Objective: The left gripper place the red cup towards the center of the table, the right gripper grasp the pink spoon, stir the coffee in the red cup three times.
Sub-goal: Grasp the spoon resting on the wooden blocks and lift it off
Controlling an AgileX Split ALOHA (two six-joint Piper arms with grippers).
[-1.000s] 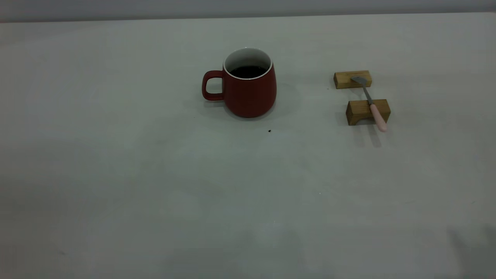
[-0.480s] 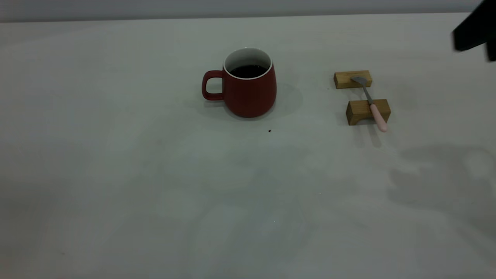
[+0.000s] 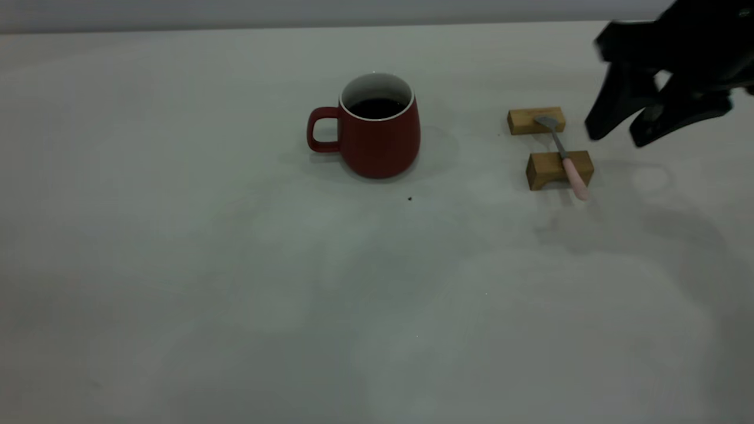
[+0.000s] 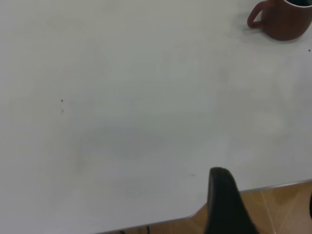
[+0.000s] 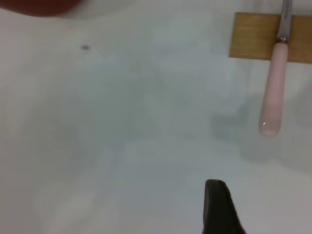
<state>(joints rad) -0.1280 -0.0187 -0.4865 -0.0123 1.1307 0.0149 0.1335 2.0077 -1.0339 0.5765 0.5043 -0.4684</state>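
Note:
My right gripper should stir the coffee (image 3: 377, 108) in the red cup, so next it needs to grab the pink spoon by its pink handle (image 3: 575, 177).
The red cup (image 3: 377, 141) stands upright near the middle of the table (image 3: 235, 271), handle to the left, with dark coffee (image 3: 377, 108) inside. It also shows far off in the left wrist view (image 4: 285, 22). The pink spoon (image 3: 566, 160) lies across two wooden blocks, its pink handle (image 5: 272, 90) overhanging the nearer one. My right gripper (image 3: 616, 136) hovers open just right of the spoon and touches nothing; one finger (image 5: 218, 209) shows in its wrist view. My left gripper (image 4: 265, 187) is open over the table's edge, far from the cup and out of the exterior view.
Two tan wooden blocks, the far one (image 3: 536, 120) and the near one (image 3: 556, 169), hold the spoon up off the table. A tiny dark speck (image 3: 410, 199) lies in front of the cup. Brown floor (image 4: 278, 204) shows beyond the table's edge.
My right gripper has come in from the upper right and moved down and left, to just right of the spoon. Cup, spoon and blocks have not moved.

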